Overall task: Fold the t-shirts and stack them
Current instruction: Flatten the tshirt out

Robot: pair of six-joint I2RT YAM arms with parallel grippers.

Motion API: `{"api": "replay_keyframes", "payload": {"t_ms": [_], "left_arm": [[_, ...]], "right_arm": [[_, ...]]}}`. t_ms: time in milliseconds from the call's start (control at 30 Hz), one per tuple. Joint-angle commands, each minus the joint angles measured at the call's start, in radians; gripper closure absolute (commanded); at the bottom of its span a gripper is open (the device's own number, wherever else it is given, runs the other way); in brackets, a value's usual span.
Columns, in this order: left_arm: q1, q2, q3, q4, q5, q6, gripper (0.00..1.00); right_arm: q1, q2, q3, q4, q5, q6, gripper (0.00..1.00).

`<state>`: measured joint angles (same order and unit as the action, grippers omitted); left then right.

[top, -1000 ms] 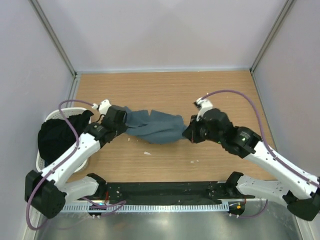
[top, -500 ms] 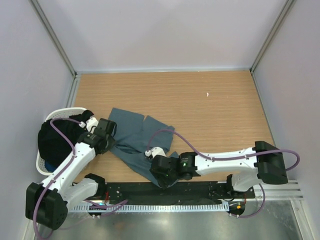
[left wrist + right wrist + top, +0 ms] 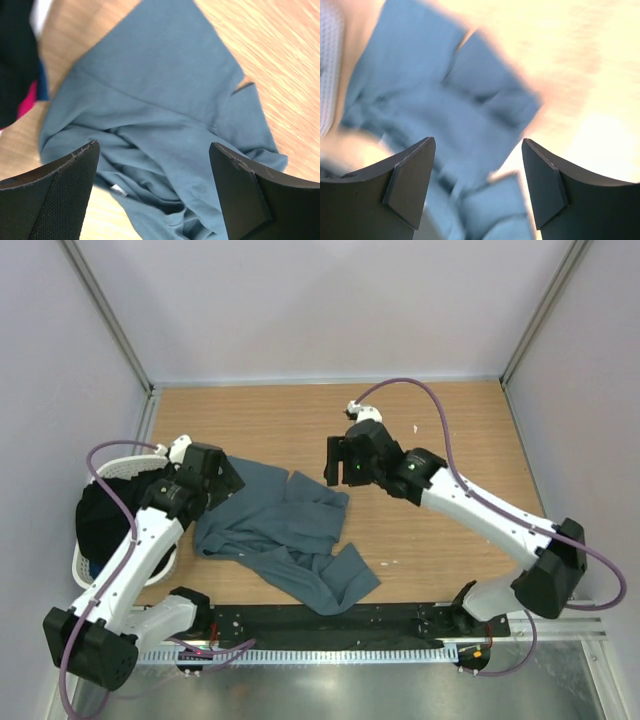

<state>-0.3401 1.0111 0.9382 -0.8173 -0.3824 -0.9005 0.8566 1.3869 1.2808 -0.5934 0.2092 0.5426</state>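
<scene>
I will next take hold of the t-shirt's corner beside the empty wood with my right gripper, so that I can spread the t-shirt out for folding.
One slate blue-grey t-shirt lies loose and crumpled on the wooden table, a flap reaching toward the front edge. My left gripper hovers over its left end, open and holding nothing. In the left wrist view the t-shirt fills the space under the gripper, and its small white label shows near the left finger. My right gripper hangs above the shirt's upper right corner, open and empty. The right wrist view is blurred, with the t-shirt below the spread gripper.
A white laundry basket stands at the table's left edge with dark clothing heaped in it. That black cloth and a bit of pink show in the left wrist view. Bare wood lies to the right.
Both grippers have opened and let go of the t-shirt, which now lies slack on the table. The right arm swung from the front edge back to the middle; the left rose slightly.
</scene>
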Motion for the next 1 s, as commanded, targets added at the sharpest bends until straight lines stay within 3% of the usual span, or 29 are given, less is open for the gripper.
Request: {"api": "replay_keyframes", "payload": {"t_ms": [0,133,367,700,967], "left_arm": [[0.003,0.056,0.068,0.033,0.08,0.089,0.09],[0.003,0.092,0.033,0.098,0.129,0.092,0.1],[0.003,0.13,-0.016,0.09,0.079,0.055,0.09],[0.004,0.115,-0.022,0.053,0.056,0.057,0.06],[0.007,0.072,-0.013,0.03,0.06,0.063,0.0]], "right_arm": [[-0.057,0.15,0.061,0.116,0.021,-0.093,0.24],[-0.094,0.358,0.173,0.216,-0.062,-0.162,0.27],[-0.096,0.67,0.448,0.182,-0.172,-0.299,0.34],[-0.096,0.885,0.621,0.13,-0.191,-0.32,0.41],[-0.096,0.926,0.634,0.109,-0.156,-0.326,0.41]]}}
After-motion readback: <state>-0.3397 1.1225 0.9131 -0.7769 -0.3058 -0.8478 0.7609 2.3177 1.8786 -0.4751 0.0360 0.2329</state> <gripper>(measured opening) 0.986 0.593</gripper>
